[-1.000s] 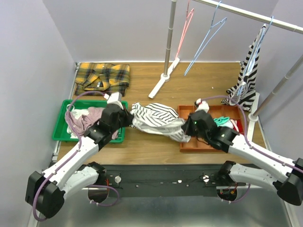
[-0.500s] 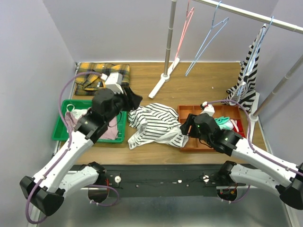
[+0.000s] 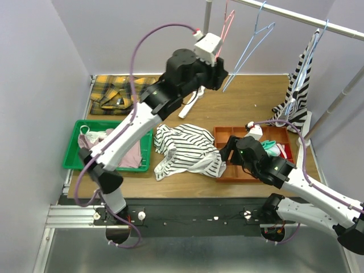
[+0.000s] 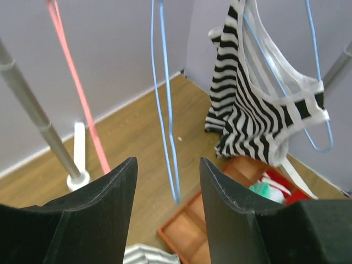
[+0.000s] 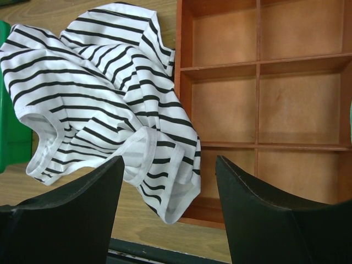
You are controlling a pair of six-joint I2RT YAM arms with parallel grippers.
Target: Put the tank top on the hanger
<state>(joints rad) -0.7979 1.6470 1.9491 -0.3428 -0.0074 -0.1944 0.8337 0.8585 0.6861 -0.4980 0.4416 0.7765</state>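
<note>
My left gripper takes the light-blue hanger (image 3: pixel 248 48) by its near end (image 3: pixel 226 87) next, so the hanger's hook and far arm stay free to go into the tank top.
The tank top (image 3: pixel 185 149), white with thin dark stripes, lies crumpled on the wooden table, its right edge draped over the orange tray's corner. The light-blue hanger (image 3: pixel 248 48) hangs from the rail at the back. My left gripper (image 3: pixel 220 77) is raised high beside it, open and empty; in the left wrist view the hanger (image 4: pixel 165 99) hangs just beyond the gap of the gripper (image 4: pixel 168 160). My right gripper (image 3: pixel 226 149) hovers open over the tank top's (image 5: pixel 99 82) hem, nothing between the fingers of the gripper (image 5: pixel 169 159).
A pink hanger (image 3: pixel 223 34) hangs next to the rack post (image 3: pixel 203 45). A bold black-and-white striped garment (image 3: pixel 298 85) hangs at the right on another blue hanger. The orange compartment tray (image 5: pixel 258 69), a green tray (image 3: pixel 71 153) of clothes and a yellow plaid shirt (image 3: pixel 114 94) lie on the table.
Both grippers opened and let go of the tank top, which dropped onto the table. The left arm swung up and back to the hangers; the right pulled back slightly.
</note>
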